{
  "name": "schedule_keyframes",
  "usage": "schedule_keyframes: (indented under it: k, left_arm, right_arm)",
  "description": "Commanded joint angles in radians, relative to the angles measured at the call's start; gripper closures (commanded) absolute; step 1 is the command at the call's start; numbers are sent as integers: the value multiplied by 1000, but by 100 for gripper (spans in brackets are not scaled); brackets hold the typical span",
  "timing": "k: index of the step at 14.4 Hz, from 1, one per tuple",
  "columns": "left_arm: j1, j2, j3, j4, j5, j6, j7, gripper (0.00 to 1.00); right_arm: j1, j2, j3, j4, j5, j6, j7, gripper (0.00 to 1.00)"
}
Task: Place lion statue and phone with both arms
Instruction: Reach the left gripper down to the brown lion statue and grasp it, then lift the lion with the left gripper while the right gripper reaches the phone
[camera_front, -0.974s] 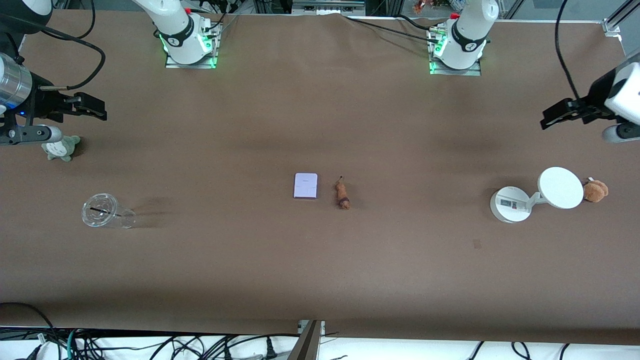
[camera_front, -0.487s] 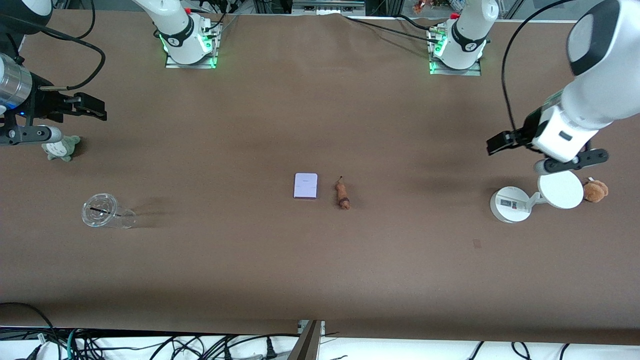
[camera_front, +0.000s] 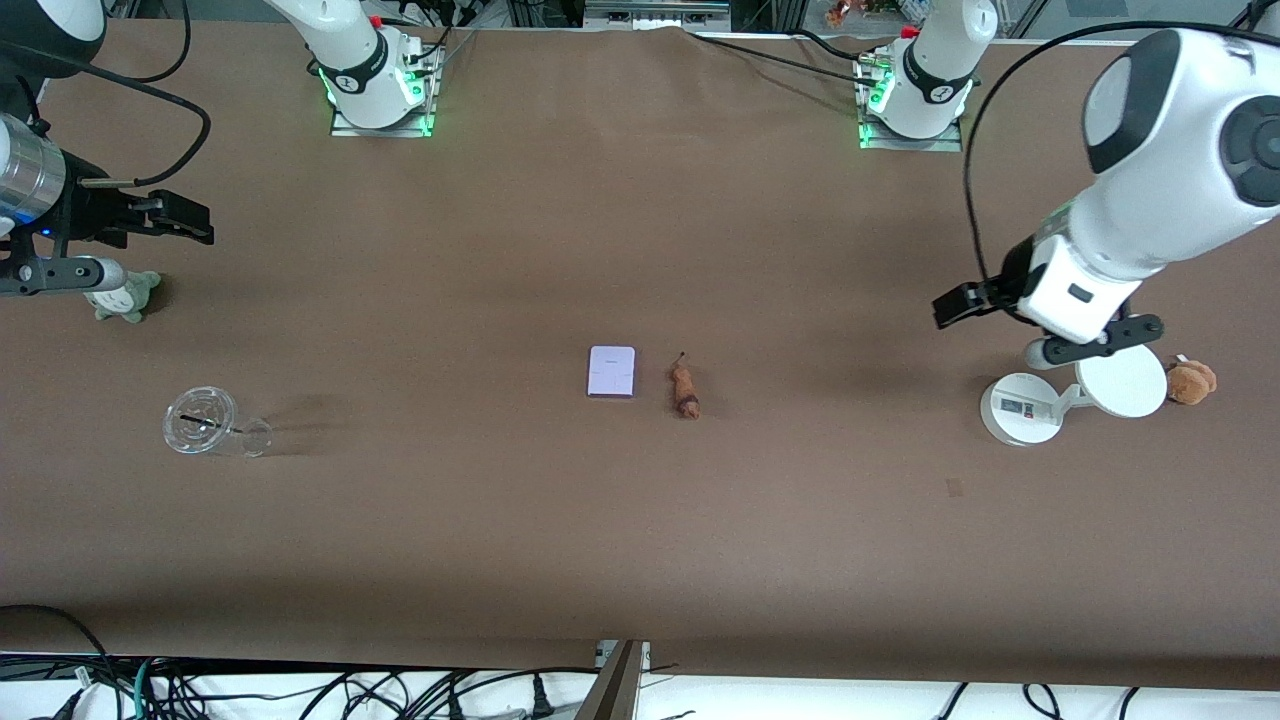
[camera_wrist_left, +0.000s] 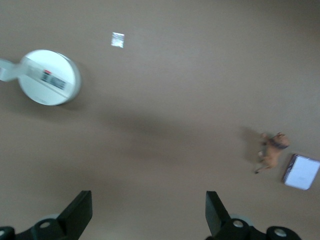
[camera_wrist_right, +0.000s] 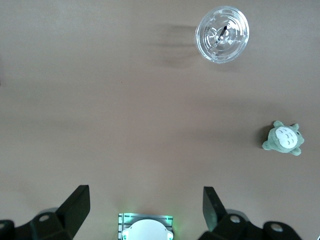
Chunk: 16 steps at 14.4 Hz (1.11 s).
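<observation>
The lion statue should next be picked up by its neck with my left gripper, so that it can be placed with the phone.
The phone, a flat pale lavender rectangle, lies at the middle of the table. The lion statue, tiny and orange-brown, lies beside it toward the left arm's end. Both show in the left wrist view, the lion statue next to the phone. My left gripper is open and empty, up over the table between the lion statue and the white device; its own view shows it over bare table. My right gripper is open and empty over the right arm's end; its own view shows it too.
A white round-based device with a disc and a brown plush toy stand at the left arm's end. A clear cup and a grey-green plush toy lie at the right arm's end.
My left arm has swung in from the table's end toward the middle, its gripper now over the table beside the white device. The right arm has barely moved.
</observation>
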Motion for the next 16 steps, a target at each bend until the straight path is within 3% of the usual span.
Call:
schedule_keyframes:
  k: [1,3,7,11,16]
  left_arm:
    - [-150,116,-2,31,-2,125,-212,0]
    - [-210,249,-2,122,-4,190,-286,0]
    - [-331,561,13,419,54,196,-374,0]
    - [-408,656,22,427,84,344,-429,0]
    - [-464,730,22,425,151,380,-437,0]
  right_arm:
    - [-6,9,2,26,11,-6,12,0]
    - [-6,9,2,25,11,-6,12,0]
    - [-5,12,4,25,12,-6,14,0]
    - [1,21,7,25,14,9,14,0]
    - [17,76,18,25,63,50,14,0]
